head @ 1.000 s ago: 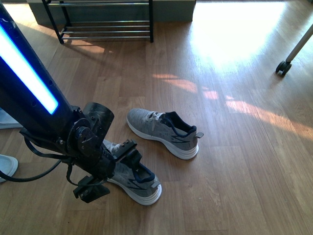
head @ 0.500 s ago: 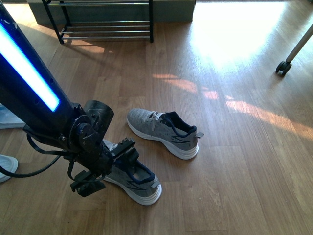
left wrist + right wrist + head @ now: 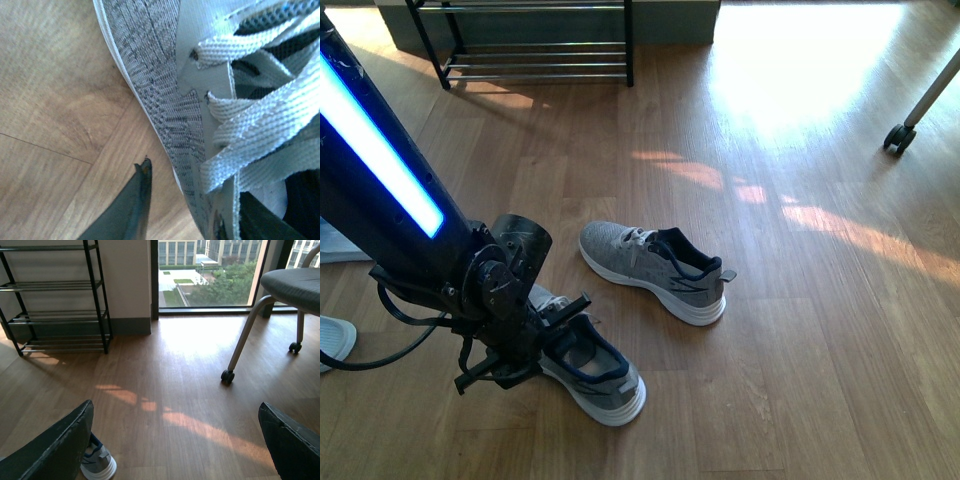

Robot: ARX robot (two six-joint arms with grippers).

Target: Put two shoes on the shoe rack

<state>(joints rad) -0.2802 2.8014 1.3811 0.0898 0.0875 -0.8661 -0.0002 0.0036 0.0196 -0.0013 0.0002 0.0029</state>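
Observation:
I need to grab the near shoe by its thin knit side (image 3: 194,197) beside the shoe's opening with my left gripper next, to place it on the shoe rack, because the shoe's body is wider than my open fingers.
Two grey knit shoes with white soles lie on the wood floor. The far shoe (image 3: 655,270) lies apart and untouched. My left gripper (image 3: 525,342) is closing at the lace end of the near shoe (image 3: 598,375). In the left wrist view one dark finger (image 3: 127,210) hangs over the floor outside the near shoe (image 3: 165,95), and the other finger (image 3: 265,220) is inside its opening, with the knit side wall between them. My right gripper (image 3: 175,407) is open above bare floor, with a shoe heel (image 3: 97,462) beside one finger. The shoe rack (image 3: 535,60) (image 3: 55,315) stands against the far wall.
A chair leg with a caster (image 3: 898,138) (image 3: 227,376) stands at the far right. A white shoe (image 3: 332,340) lies at the left edge of the front view. A window (image 3: 210,272) is next to the rack.
My left gripper has turned and come down around the near shoe's side, and that shoe has shifted slightly. The far shoe has not moved.

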